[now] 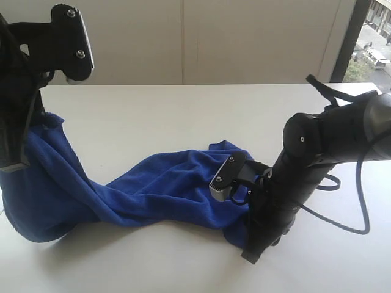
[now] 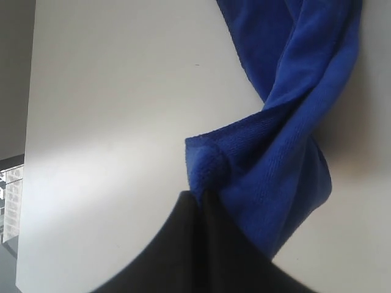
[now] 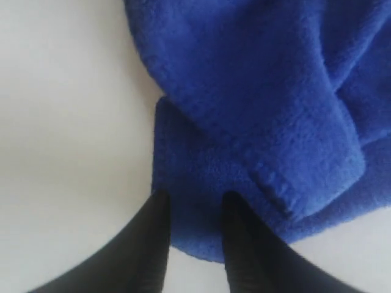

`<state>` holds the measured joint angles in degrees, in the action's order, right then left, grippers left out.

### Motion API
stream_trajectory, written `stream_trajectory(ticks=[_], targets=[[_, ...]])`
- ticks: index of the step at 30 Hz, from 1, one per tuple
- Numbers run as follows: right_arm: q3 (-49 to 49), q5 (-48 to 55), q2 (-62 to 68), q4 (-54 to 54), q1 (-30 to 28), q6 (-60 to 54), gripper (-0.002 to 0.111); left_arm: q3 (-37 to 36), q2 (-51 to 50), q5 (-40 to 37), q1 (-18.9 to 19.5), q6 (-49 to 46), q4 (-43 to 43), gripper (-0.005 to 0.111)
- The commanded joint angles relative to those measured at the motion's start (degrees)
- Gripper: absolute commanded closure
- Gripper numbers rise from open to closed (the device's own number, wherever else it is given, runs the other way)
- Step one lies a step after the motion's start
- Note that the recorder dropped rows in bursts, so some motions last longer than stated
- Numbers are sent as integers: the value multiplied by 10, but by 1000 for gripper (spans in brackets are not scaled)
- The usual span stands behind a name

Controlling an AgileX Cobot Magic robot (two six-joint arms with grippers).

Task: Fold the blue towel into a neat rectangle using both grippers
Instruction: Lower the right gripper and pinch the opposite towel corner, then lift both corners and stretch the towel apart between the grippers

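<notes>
The right gripper grabs the blue towel by its loose corner (image 1: 238, 238) next, to spread the towel out for folding.
The blue towel (image 1: 159, 183) lies twisted across the white table (image 1: 153, 116). Its left end is lifted and hangs from my left gripper (image 1: 38, 116), which is raised at the far left. In the left wrist view the left gripper (image 2: 200, 196) is shut on a corner of the towel (image 2: 287, 159), fingers pressed together. My right gripper (image 1: 252, 247) points down at the towel's right end, low by the table. In the right wrist view the right gripper (image 3: 194, 204) is open. Its two black fingers (image 3: 160, 210) stand apart, with the towel's (image 3: 256, 110) folded edge between them. No white tag shows.
The table's back edge meets a pale wall (image 1: 183, 43). A window (image 1: 372, 43) is at the far right. A black cable (image 1: 348, 223) loops from the right arm over the table. Bare tabletop (image 1: 122, 268) lies in front of the towel.
</notes>
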<state>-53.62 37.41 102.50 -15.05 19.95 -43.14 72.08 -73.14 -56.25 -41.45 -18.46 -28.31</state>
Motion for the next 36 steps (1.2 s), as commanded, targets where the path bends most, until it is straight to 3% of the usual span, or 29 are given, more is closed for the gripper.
stream_trajectory(ticks=[1,15,17,21,26,36], targets=[[-4,-16,0,1,0,8,79,-3,6,-3,3,7,3,107],[-3,9,44,-1,7,5,79,-3,6,-4,3,7,8,107],[-3,9,45,1,7,5,84,-3,6,-4,3,7,8,107],[-3,14,45,17,7,5,108,-3,6,-4,3,5,8,107],[-24,64,25,25,7,12,108,-3,6,-8,3,5,6,107],[-46,172,-135,336,6,299,108,-3,28,-29,3,74,-59,107]])
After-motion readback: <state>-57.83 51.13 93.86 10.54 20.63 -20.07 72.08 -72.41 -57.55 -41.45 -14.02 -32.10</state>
